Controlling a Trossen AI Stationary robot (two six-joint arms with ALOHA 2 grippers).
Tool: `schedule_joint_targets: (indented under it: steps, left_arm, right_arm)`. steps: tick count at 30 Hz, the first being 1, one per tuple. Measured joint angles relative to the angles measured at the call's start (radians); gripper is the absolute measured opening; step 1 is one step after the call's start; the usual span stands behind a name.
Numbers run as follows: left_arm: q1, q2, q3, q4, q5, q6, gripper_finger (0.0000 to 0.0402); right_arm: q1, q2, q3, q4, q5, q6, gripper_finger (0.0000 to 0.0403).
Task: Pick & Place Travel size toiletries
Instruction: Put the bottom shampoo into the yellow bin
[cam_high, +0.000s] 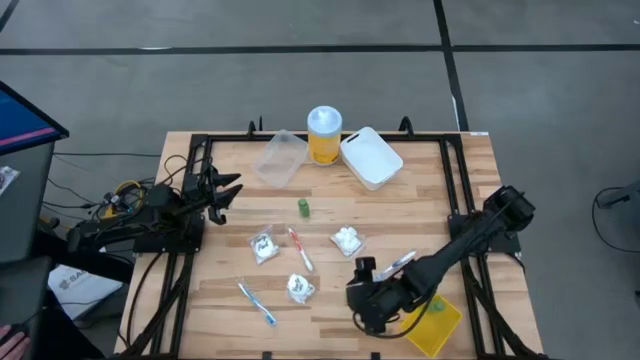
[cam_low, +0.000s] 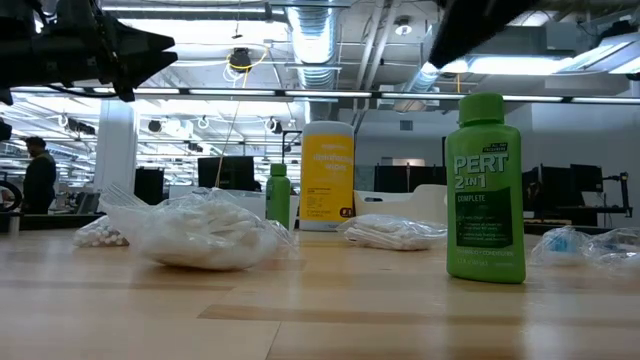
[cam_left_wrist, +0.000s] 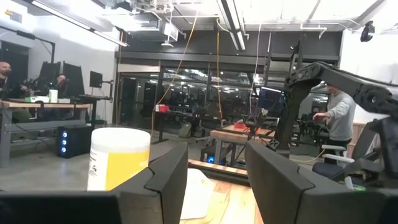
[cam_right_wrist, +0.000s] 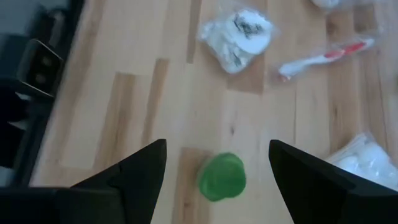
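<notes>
The green bottle needs to go into the yellow tray, so my right gripper next needs to pick it up by its round cap (cam_right_wrist: 222, 177).
My right gripper (cam_right_wrist: 217, 168) is open and points down at a slant over the near right part of the table (cam_high: 360, 285). A green bottle (cam_right_wrist: 222, 177) stands upright on its base (cam_low: 487, 190) below the gap between the fingers, untouched. A second green bottle (cam_high: 302, 207) stands mid-table. Clear packets with white contents (cam_high: 265, 245) (cam_high: 347, 240) (cam_high: 300, 288), a red-white toothbrush (cam_high: 300, 248) and a blue-white one (cam_high: 257, 302) lie flat on the wood. My left gripper (cam_high: 225, 190) waits at the left edge, open, with nothing between its fingers (cam_left_wrist: 217, 186).
A yellow jar with a white lid (cam_high: 324, 135) stands at the far edge between a clear tub (cam_high: 280, 157) and a white tub (cam_high: 372, 157). A flat yellow tray (cam_high: 440, 325) lies at the near right corner. Another toothbrush (cam_high: 400, 262) lies beside my right arm.
</notes>
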Motion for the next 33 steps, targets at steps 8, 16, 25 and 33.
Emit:
schedule_joint_targets:
  steps: [8, 16, 25, 33]
  left_arm:
    - [0.0, 0.0, 0.0, 0.0, 0.0, 0.0, 0.0154]
    - [0.0, 0.001, 0.0, 0.0, 0.0, 0.0, 0.0154]
    - [0.0, 0.001, 0.0, 0.0, 0.0, 0.0, 0.0154]
    - [0.0, 0.001, 0.0, 0.0, 0.0, 0.0, 0.0154]
  right_arm:
    - [-0.007, -0.003, -0.042, 0.023, 0.004, 0.025, 0.0276]
    - [-0.009, -0.012, -0.123, 0.156, -0.019, 0.03, 0.0276]
    - [-0.02, -0.011, -0.19, 0.186, -0.022, 0.035, 0.0241]
    - [-0.018, -0.012, -0.205, 0.22, -0.022, 0.036, 0.0179]
